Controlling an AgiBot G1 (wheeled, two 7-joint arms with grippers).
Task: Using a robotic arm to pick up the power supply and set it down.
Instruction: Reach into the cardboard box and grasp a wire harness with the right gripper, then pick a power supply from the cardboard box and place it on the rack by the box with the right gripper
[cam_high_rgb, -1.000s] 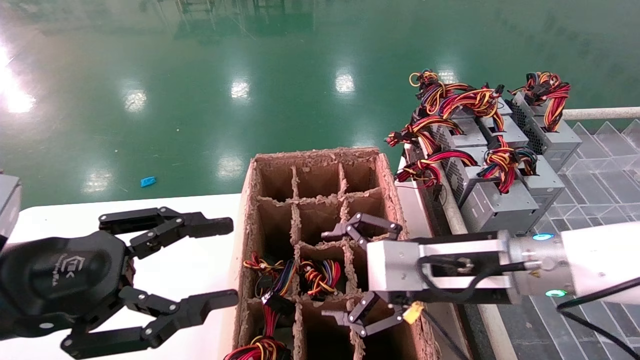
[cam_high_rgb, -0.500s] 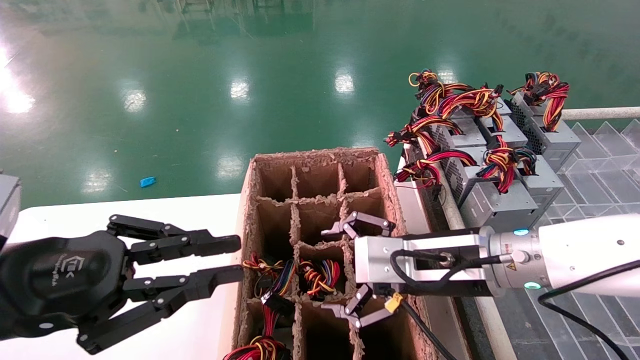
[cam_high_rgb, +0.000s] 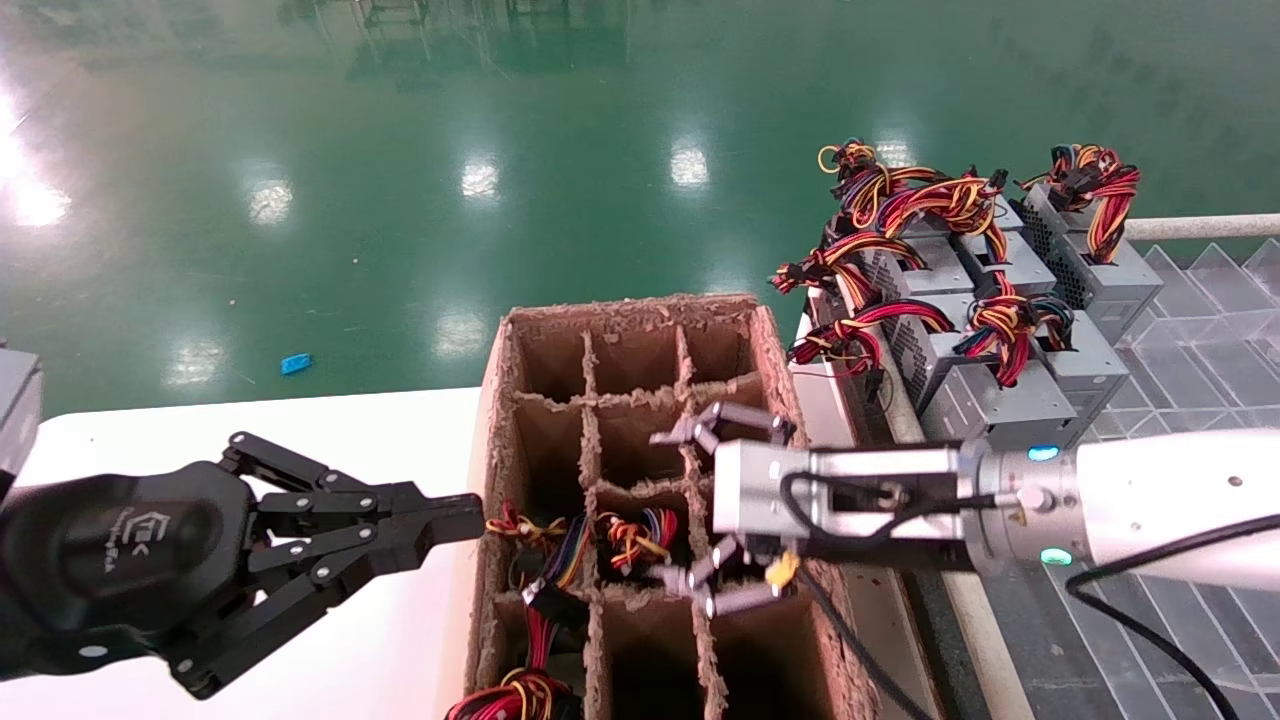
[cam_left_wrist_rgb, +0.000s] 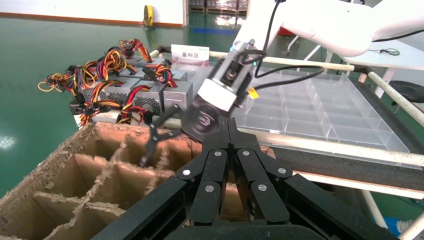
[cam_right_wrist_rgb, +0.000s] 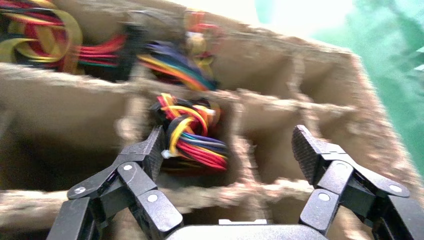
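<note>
My right gripper grips the power supply by its wire bundle (cam_high_rgb: 638, 540) (cam_right_wrist_rgb: 192, 131) next, to lift it out of the cardboard divider box.
A power supply's red, yellow and black wire bundle (cam_high_rgb: 640, 535) (cam_right_wrist_rgb: 190, 132) sits in a middle cell of the cardboard divider box (cam_high_rgb: 500, 400); its grey body is hidden in the cell. My right gripper (cam_high_rgb: 690, 515) (cam_right_wrist_rgb: 232, 150) hovers open just above that cell and its neighbour, with one finger (cam_right_wrist_rgb: 152, 150) beside the bundle and nothing held. The white robotic arm (cam_high_rgb: 1170, 510) reaches in from the right. Left of the box, my left gripper (cam_high_rgb: 470, 520) (cam_left_wrist_rgb: 229, 127) is shut on nothing.
More wire bundles fill nearer cells (cam_high_rgb: 540, 570) (cam_high_rgb: 520, 695). Several grey power supplies (cam_high_rgb: 1000, 330) (cam_left_wrist_rgb: 135, 90) are stacked at the back right beside a clear compartment tray (cam_high_rgb: 1200, 340) (cam_left_wrist_rgb: 320, 110). A white table (cam_high_rgb: 300, 430) lies under the left arm.
My left gripper has gone from wide open to shut. The right gripper, still open, has shifted farther over the box and lower toward the wire-filled cell.
</note>
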